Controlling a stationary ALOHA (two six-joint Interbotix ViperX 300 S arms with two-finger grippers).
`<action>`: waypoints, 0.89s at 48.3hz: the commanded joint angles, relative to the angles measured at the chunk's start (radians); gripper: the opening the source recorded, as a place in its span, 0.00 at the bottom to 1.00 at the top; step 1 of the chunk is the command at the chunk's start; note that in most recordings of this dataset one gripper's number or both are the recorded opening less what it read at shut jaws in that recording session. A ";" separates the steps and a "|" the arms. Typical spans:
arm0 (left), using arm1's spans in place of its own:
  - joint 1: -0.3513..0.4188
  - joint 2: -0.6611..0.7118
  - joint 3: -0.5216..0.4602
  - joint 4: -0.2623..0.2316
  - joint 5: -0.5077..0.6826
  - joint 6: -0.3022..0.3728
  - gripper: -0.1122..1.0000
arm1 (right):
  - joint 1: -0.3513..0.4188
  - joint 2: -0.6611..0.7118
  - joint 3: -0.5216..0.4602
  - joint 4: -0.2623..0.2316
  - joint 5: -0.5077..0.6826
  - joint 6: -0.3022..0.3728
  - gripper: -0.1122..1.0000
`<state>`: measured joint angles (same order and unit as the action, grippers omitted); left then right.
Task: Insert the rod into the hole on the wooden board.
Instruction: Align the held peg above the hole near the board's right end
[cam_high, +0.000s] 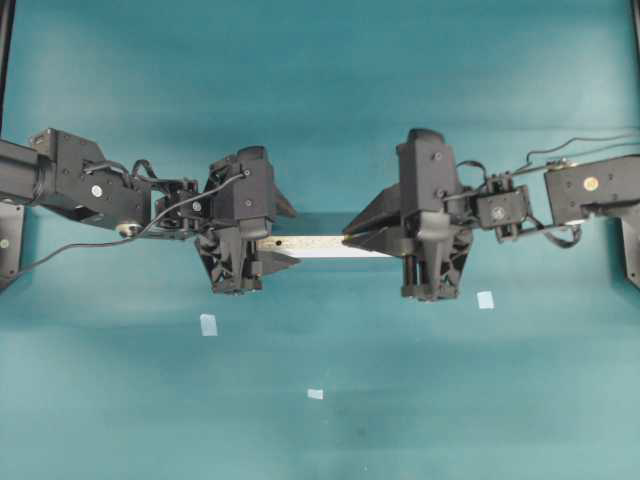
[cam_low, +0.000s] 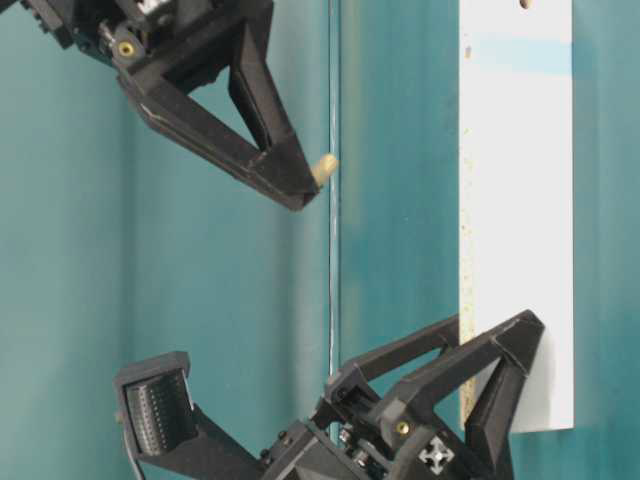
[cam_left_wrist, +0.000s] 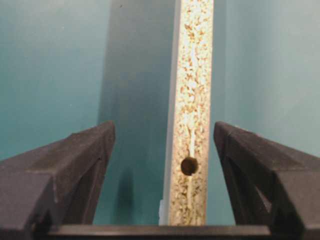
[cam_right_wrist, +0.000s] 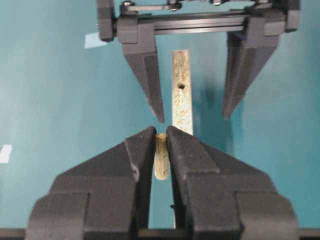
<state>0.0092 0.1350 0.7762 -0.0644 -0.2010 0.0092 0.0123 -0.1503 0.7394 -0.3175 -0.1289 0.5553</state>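
I will next use my left gripper to grab the wooden board by its end with the dark hole. That will steady the board for the rod.
The wooden board stands on its long edge between my two grippers. My left gripper is open and straddles its near end, with a gap on each side. That end's speckled top edge has a dark hole with no blue beside it. In the table-level view another hole shows at the frame's top, beside a pale blue patch on the white face. My right gripper is shut on the rod. The rod's tip pokes past the fingertips, apart from the board.
Pale blue tape squares lie flat on the teal cloth in front of the board. Both arms reach in from the sides, and their bases stand at the left and right edges.
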 joint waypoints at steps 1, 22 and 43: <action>-0.006 -0.012 -0.015 0.002 -0.008 0.009 0.84 | -0.015 -0.031 0.000 -0.002 -0.026 -0.002 0.20; -0.017 -0.014 -0.017 0.002 -0.006 0.008 0.62 | -0.021 -0.031 0.023 -0.002 -0.054 -0.002 0.20; -0.026 -0.014 -0.014 0.002 -0.003 0.009 0.60 | -0.029 -0.028 0.127 0.028 -0.215 -0.002 0.20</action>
<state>-0.0107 0.1350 0.7762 -0.0629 -0.1994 0.0092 -0.0107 -0.1595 0.8590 -0.3037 -0.3068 0.5553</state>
